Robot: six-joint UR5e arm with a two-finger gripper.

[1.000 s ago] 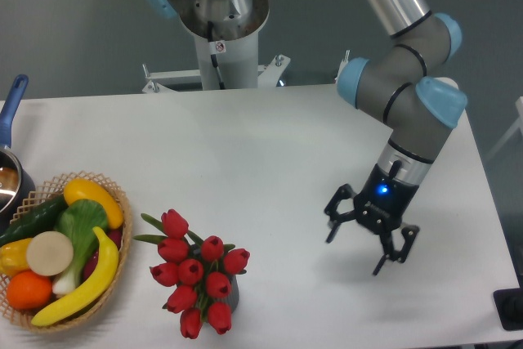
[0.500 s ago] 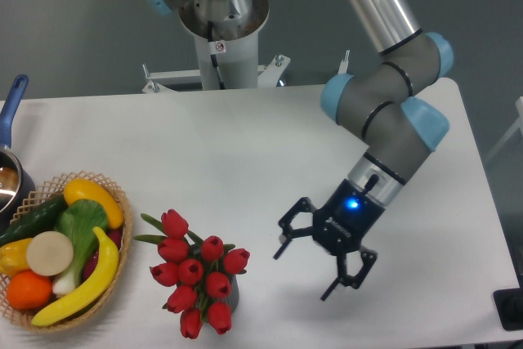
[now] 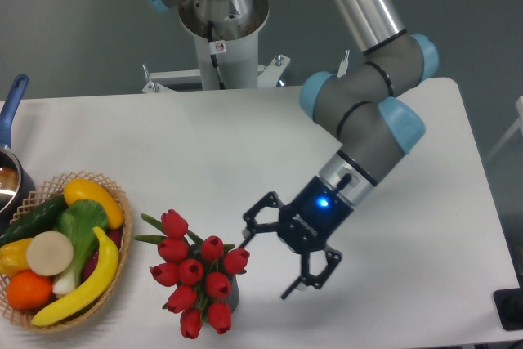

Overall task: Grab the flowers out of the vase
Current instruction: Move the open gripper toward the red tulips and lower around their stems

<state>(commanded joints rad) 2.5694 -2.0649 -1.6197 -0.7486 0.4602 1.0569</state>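
Observation:
The red tulips should come out of the dark grey vase, so my gripper should next grab their stems below the buds to lift them.
The flowers, a bunch of red tulip buds with green leaves, stand in the dark grey vase near the table's front edge. Only a sliver of the vase shows under the buds. My gripper is open and empty, just right of the bunch. Its near fingertip is close beside the rightmost bud; I cannot tell whether it touches.
A wicker basket with a banana, orange and vegetables sits at the front left. A pot with a blue handle stands at the left edge. The robot base is at the back. A dark object sits at the front right.
My gripper has moved steadily left across the table, from the right side to right next to the flowers. It has stayed open. The flowers and vase have not moved.

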